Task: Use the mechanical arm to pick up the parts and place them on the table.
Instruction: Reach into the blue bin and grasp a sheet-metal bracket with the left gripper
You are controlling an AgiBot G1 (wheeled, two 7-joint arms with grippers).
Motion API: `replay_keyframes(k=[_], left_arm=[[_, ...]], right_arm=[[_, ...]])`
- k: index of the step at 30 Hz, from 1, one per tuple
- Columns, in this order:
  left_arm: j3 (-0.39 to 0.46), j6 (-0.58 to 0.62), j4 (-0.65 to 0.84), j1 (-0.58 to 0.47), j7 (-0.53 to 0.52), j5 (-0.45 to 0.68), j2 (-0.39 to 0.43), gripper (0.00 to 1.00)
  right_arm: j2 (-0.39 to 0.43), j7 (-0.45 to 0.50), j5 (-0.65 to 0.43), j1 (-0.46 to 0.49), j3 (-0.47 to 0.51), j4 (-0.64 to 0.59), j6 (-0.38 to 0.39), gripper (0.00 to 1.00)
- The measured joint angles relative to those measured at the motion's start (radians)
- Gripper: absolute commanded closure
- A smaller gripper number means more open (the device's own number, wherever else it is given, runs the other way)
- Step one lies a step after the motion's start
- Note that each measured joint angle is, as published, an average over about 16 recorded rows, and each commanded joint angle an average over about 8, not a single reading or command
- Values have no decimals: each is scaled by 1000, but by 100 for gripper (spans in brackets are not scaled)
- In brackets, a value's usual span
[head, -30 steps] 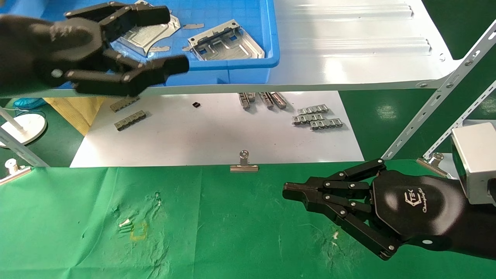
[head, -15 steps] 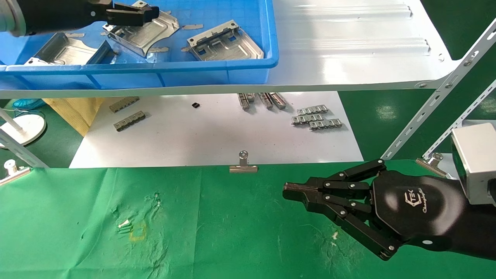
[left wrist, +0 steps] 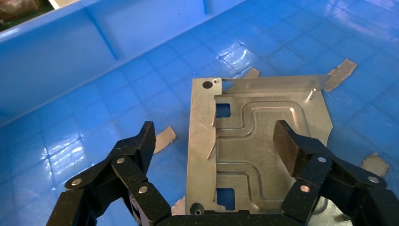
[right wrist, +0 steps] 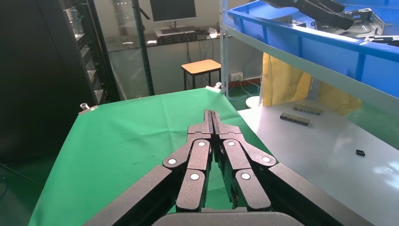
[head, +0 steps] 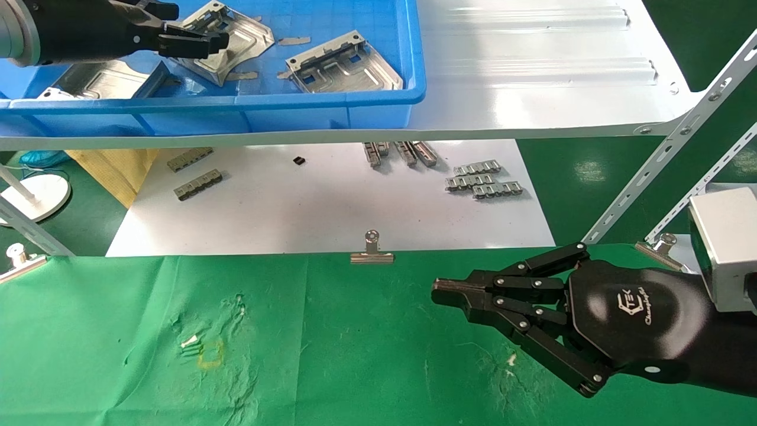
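The plate's embossed side is wider than my open fingers, so I need to grab the silver stamped plate by its narrow edge (head: pixel 201 16) (left wrist: pixel 201 146) next.
My left gripper (head: pixel 198 41) reaches into the blue bin (head: pixel 331 97) on the shelf, open over a silver stamped plate (head: pixel 239 41). In the left wrist view the gripper (left wrist: pixel 215 141) is spread wide. One fingertip (left wrist: pixel 146 136) is over the bin floor beside the plate's (left wrist: pixel 249 141) flanged edge, and the other is over its embossed face. Two more plates (head: pixel 346 65) (head: pixel 106 80) lie in the bin. The green cloth table (head: pixel 355 355) holds no plates. My right gripper (head: pixel 440 291) is shut and empty high above the cloth, and it shows shut in the right wrist view (right wrist: pixel 212 115).
The bin sits on a glossy white shelf (head: pixel 532 71) with slanted metal braces (head: pixel 650 177) at right. Below it a glossy white board (head: pixel 331 201) holds small grey linked strips (head: pixel 482 180). Binder clips (head: pixel 371 251) hold the cloth's far edge. Scraps (left wrist: pixel 164 139) of grey tape lie in the bin.
My left hand has moved from in front of the bin down and into it, and now hovers open over a plate. The right arm has not moved.
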Motion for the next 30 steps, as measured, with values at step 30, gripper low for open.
replay_keyframes(k=[30], left_arm=[[5, 15, 33, -37, 47, 7, -2, 100]], right_arm=[[0, 0, 0, 0, 0, 0, 0, 0]])
